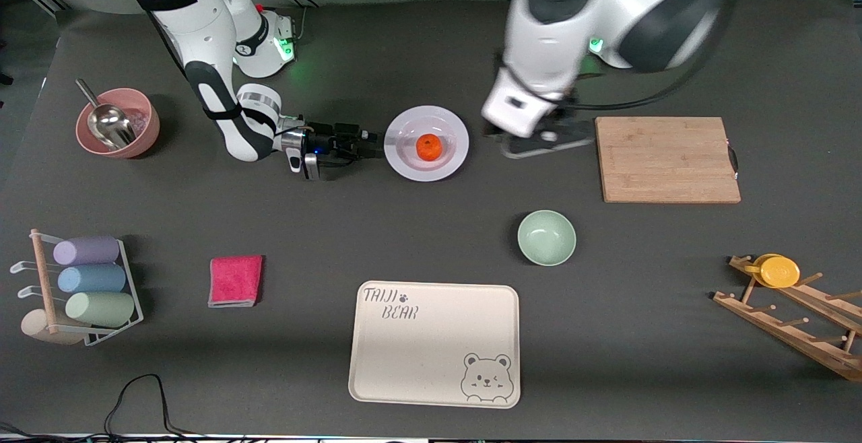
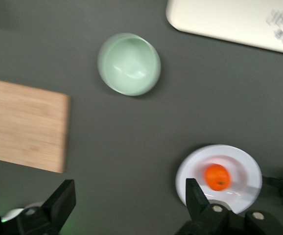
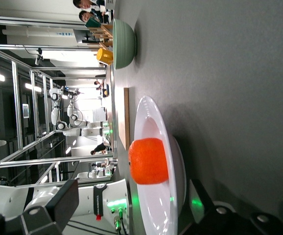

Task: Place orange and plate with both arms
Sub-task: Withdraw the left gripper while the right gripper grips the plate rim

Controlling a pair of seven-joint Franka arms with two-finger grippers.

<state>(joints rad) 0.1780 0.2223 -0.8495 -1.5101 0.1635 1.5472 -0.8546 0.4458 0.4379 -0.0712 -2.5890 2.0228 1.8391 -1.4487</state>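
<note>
The robot's right gripper next needs to hold the pale plate by its rim (image 1: pixel 387 145), so that the orange (image 1: pixel 429 147) stays free to ride in the middle of the plate.
The pale plate (image 1: pixel 425 143) lies on the table with the orange (image 1: pixel 429 147) in its middle. My right gripper (image 1: pixel 372 144) lies low and level at the plate's rim on the side toward the right arm's end. In the right wrist view its open fingers (image 3: pixel 58 205) stand on either side of the plate's rim (image 3: pixel 151 122), and the orange (image 3: pixel 149 160) sits just ahead; the gripper (image 3: pixel 131 210) is empty. My left gripper (image 1: pixel 539 141) hangs open and empty over bare table between the plate and the cutting board. The left wrist view shows its gripper (image 2: pixel 130 205), the plate (image 2: pixel 239 161) and the orange (image 2: pixel 217 176).
A wooden cutting board (image 1: pixel 667 159) lies toward the left arm's end. A mint-green bowl (image 1: pixel 546 237) and the cream bear tray (image 1: pixel 434 343) lie nearer the front camera. A pink bowl with a scoop (image 1: pixel 118 123), a pink cloth (image 1: pixel 235 281), a cup rack (image 1: pixel 81 288) and a wooden rack with a yellow cup (image 1: pixel 778 271) stand around.
</note>
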